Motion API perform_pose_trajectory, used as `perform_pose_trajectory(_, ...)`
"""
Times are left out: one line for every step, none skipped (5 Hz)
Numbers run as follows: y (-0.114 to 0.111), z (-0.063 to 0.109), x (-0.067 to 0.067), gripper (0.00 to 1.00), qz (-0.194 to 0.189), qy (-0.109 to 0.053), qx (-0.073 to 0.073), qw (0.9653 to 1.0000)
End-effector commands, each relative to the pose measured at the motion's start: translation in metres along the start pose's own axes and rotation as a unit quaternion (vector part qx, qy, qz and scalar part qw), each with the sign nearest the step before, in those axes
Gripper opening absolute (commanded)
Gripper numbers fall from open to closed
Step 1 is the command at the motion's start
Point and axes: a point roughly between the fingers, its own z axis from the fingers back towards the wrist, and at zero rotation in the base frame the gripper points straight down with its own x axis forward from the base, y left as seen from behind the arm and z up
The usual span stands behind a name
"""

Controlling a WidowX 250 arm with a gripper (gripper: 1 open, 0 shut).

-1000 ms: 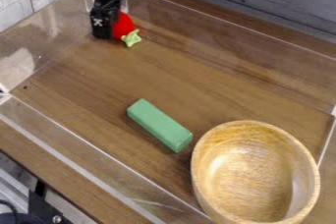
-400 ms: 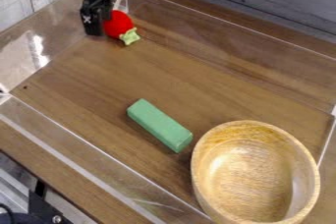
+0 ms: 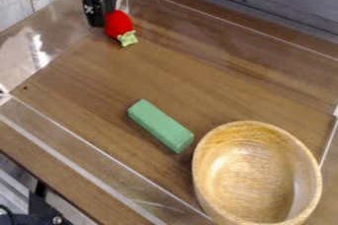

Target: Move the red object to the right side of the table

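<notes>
The gripper takes hold of the red toy fruit by its glossy red body (image 3: 119,24) next, to move it to the wooden bowl's side.
The red object (image 3: 119,24) is a small red toy fruit with a light green leafy tip. It lies on the table (image 3: 224,71) near the far left corner. My gripper (image 3: 103,16) points down right beside it, low over the wood. One black finger (image 3: 90,14) stands just left of the fruit; the other is partly hidden behind it. The jaws stand open, and nothing is held. I cannot tell whether a finger touches the fruit.
A green rectangular block (image 3: 160,125) lies in the middle front of the table. A large wooden bowl (image 3: 258,175) fills the front right corner. Low clear plastic walls (image 3: 40,56) edge the tabletop, close to the gripper at the left.
The gripper has slid a little toward the far left corner, staying open. The red fruit lies in nearly the same spot.
</notes>
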Motion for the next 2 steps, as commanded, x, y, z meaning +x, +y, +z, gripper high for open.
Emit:
perform_pose_trajectory(0.0147,0.0238,-0.0016,1.0,0.026,-0.007,0.033,0.9991)
perform_pose_trajectory(0.0191,0.0226,0.0007,1.0,0.044,-0.015,0.033,0.9984)
